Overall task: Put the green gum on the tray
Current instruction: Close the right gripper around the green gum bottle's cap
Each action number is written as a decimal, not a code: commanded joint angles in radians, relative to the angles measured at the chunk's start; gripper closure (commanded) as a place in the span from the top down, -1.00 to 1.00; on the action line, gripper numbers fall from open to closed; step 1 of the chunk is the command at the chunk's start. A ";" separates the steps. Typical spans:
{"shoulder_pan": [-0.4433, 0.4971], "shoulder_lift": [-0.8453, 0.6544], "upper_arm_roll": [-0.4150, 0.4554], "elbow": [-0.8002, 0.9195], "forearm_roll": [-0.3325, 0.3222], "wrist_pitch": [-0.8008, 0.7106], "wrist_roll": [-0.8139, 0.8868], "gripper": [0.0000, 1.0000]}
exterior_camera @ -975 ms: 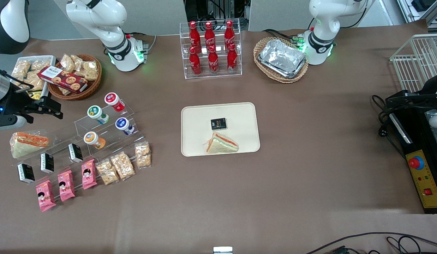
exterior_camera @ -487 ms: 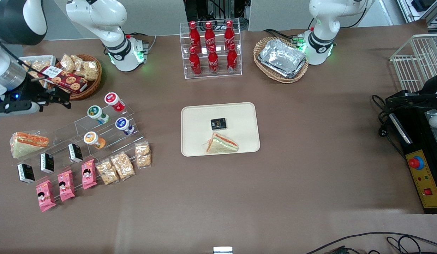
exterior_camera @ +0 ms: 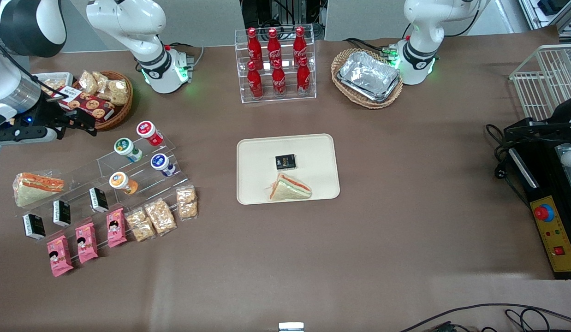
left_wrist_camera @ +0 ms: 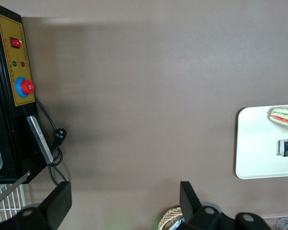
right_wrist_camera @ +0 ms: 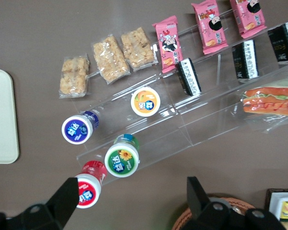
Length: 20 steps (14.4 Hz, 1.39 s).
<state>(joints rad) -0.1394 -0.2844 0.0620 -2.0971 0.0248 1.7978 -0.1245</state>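
Observation:
The green gum tub needs to go on the tray (exterior_camera: 313, 147), so my right gripper should grab it next by its white lid with the green label (exterior_camera: 123, 145).
The green gum (exterior_camera: 124, 146) is a white tub with a green-rimmed lid, lying in a clear acrylic rack toward the working arm's end of the table. It also shows in the right wrist view (right_wrist_camera: 121, 160). My right gripper (exterior_camera: 85, 123) is open and empty, above the table a little farther from the front camera than the green gum, near the wicker snack basket. In the right wrist view its gap (right_wrist_camera: 132, 188) lies close beside the green lid and the red lid. The cream tray (exterior_camera: 313, 147) lies at the table's middle; its edge shows in the right wrist view (right_wrist_camera: 0, 115).
In the rack beside the green gum are a red-lidded tub (exterior_camera: 147, 129), a blue-lidded tub (exterior_camera: 160, 162) and an orange-lidded tub (exterior_camera: 118, 180). A wicker basket (exterior_camera: 98, 99) of snacks is by the gripper. A sandwich (exterior_camera: 290, 188) and black packet (exterior_camera: 285, 161) lie on the tray.
My right gripper has moved away from the front camera and sideways toward the gum tubs, now near the wicker basket. The tubs and tray have not moved.

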 commanded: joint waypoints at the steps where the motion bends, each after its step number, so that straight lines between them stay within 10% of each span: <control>1: 0.003 -0.018 -0.001 -0.104 0.035 0.107 0.037 1.00; 20: 0.026 0.048 0.007 -0.388 0.053 0.469 0.086 1.00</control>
<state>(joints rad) -0.1307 -0.2203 0.0686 -2.4538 0.0594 2.2376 -0.0603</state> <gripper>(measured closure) 0.000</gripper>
